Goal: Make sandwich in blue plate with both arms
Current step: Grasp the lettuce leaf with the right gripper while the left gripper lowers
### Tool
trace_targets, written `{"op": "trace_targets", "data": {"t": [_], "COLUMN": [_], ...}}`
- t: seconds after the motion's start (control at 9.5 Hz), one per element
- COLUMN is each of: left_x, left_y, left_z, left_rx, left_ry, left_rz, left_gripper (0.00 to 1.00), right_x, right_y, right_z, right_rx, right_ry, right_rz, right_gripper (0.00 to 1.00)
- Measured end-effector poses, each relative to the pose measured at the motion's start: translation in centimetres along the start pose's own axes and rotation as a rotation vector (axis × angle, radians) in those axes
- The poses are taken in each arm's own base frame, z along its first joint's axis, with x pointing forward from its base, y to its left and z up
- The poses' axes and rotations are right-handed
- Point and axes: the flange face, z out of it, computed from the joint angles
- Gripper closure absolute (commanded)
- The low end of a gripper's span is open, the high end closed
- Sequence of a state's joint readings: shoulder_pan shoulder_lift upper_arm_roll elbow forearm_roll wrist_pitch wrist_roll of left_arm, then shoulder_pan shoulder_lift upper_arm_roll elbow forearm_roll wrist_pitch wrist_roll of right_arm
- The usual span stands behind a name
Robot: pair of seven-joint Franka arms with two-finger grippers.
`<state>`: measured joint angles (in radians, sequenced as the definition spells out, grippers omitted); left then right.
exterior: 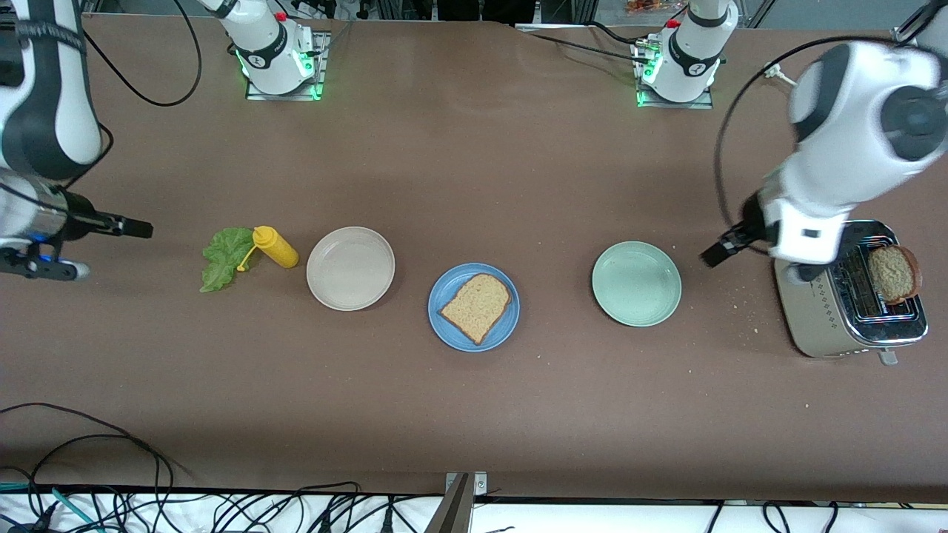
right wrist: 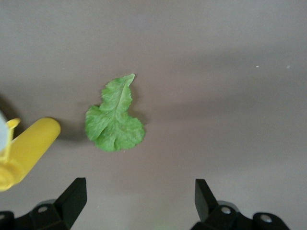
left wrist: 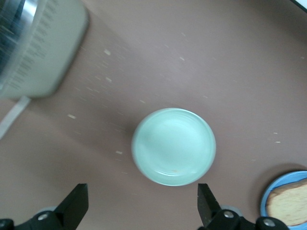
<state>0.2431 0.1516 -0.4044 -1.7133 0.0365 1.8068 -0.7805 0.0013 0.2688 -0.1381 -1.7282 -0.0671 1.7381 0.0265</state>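
The leaf needs to go over the bread slice, so my right gripper will take hold of the green lettuce leaf's broad frilly edge [exterior: 232,235] next and lay it there.
The blue plate [exterior: 447,285] sits mid-table with one brown bread slice [exterior: 476,306] lying flat on it; its edge and the slice [left wrist: 288,203] also show in the left wrist view. A second slice [exterior: 894,274] stands in the toaster [exterior: 837,318] at the left arm's end. The green lettuce leaf [exterior: 222,257] lies on the table toward the right arm's end. My left gripper [left wrist: 142,203] hangs open and empty over the table between the toaster and the pale green plate [left wrist: 173,146]. My right gripper [right wrist: 139,201] hangs open and empty over bare table beside the lettuce [right wrist: 114,117].
A yellow squeeze bottle [exterior: 275,247] lies next to the lettuce. A beige plate [exterior: 350,268] and the pale green plate [exterior: 636,283] flank the blue plate, both empty. Crumbs dot the table near the toaster. Cables run along the table's near edge.
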Motion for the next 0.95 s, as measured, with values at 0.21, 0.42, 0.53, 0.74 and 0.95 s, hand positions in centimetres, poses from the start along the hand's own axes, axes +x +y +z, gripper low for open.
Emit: {"op": "trace_targets", "data": {"t": [0.21, 0.42, 0.53, 0.74, 0.95], "left_x": [4.4, 8.2, 9.7, 12.2, 14.4], "left_y": [-6.3, -12.3, -15.1, -20.8, -25.9], "left_z": [-4.2, -4.9, -4.8, -4.6, -2.7], "left_rx": [0.001, -0.007, -0.009, -0.014, 0.051], "left_ry": [0.0, 0.002, -0.002, -0.007, -0.028], "left_rz": [0.072, 0.151, 0.2, 0.273, 0.303], "left_gripper": [0.0, 0.0, 0.0, 0.0, 0.0], "right_x": [1.8, 2.9, 3.3, 3.8, 3.9], "right_y": [-0.7, -1.5, -2.0, -2.6, -2.8], "right_z": [6.0, 12.2, 15.4, 20.4, 22.5], "right_rx": [0.011, 0.027, 0.046, 0.058, 0.054], "right_ry": [-0.038, -0.046, -0.066, -0.125, -0.155], "right_rz": [-0.001, 0.002, 0.012, 0.023, 0.022], "right_gripper": [0.0, 0.0, 0.0, 0.29, 0.72]}}
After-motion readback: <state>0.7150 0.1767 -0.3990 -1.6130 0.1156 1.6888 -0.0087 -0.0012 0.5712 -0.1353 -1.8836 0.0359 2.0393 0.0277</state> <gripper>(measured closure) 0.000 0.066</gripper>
